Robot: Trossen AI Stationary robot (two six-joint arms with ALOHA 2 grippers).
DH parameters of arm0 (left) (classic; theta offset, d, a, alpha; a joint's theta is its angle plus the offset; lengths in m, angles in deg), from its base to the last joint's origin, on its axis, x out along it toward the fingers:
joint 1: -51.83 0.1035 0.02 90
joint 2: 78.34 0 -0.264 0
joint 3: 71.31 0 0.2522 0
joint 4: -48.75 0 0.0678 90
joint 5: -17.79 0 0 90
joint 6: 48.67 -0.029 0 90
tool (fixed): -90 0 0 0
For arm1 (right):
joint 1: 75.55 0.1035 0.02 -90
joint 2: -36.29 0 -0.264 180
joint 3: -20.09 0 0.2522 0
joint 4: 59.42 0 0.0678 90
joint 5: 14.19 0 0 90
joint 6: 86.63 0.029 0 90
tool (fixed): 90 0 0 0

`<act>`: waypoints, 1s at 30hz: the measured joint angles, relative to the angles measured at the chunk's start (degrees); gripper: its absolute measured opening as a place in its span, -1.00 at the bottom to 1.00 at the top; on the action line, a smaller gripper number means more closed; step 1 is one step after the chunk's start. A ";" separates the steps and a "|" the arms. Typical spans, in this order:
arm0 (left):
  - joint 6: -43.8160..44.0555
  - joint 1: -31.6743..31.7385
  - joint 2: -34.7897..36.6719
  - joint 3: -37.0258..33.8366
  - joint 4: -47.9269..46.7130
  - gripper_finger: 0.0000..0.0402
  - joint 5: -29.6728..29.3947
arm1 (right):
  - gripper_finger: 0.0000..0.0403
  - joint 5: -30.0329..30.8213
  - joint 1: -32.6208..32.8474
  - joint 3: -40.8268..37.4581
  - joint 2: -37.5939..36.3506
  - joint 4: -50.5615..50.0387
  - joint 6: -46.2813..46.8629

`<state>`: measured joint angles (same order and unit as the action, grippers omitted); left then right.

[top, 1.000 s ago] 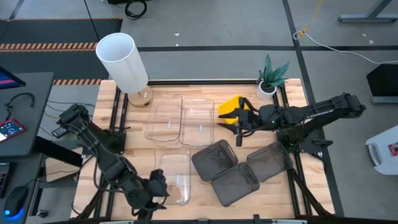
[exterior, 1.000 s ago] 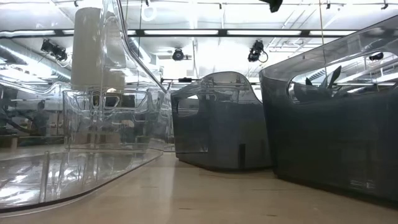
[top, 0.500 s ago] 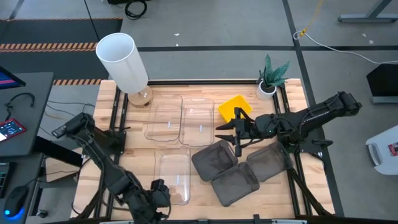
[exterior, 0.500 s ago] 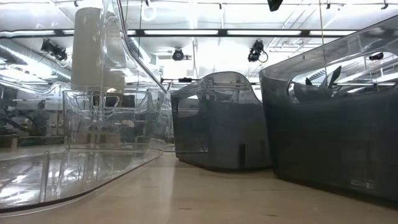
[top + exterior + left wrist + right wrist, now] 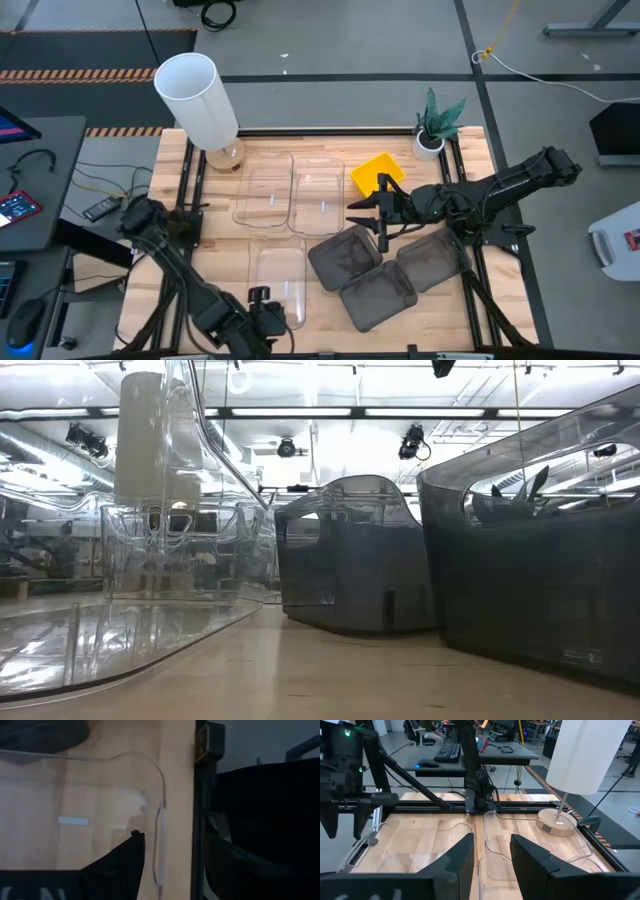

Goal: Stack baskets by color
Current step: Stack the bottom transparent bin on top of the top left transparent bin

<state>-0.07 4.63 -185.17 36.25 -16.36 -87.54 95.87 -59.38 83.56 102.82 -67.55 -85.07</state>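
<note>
The clear basket needs to be stacked, so the robot's left gripper should next grab it by its short-end rim.
Three clear baskets lie flat on the table: two side by side at the far middle and one near the front. A yellow basket lies at the far right. Three dark grey baskets crowd the near right. My left gripper is open and slants down over the front clear basket's near rim, one finger over its inside and one outside it. My right gripper hovers open and empty between the yellow and grey baskets.
A tall white cylinder on a wooden base stands at the far left corner. A small potted plant stands at the far right corner. The black frame rail runs along the table edge right beside my left gripper. Bare wood lies at the near left.
My left gripper has sunk and tipped further down, closing in on the near end of the front clear basket. My right gripper drew a little toward the near edge, off the yellow basket, then kept still. No basket has shifted.
</note>
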 joint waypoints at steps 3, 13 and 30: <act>-1.20 0.61 -0.14 0.00 0.08 0.01 0.07 | -0.35 0.00 0.00 0.00 0.00 0.02 0.00; -1.23 1.14 -0.12 -3.97 4.08 0.01 -0.94 | -0.35 0.00 0.00 0.00 -0.02 0.31 -1.18; 1.16 1.11 -0.08 -12.83 8.69 -0.15 2.33 | -0.35 -0.02 0.00 0.00 -0.02 0.31 -1.27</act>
<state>1.09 5.74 -185.25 23.42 -7.67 -85.20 95.85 -59.38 83.56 102.79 -67.25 -86.34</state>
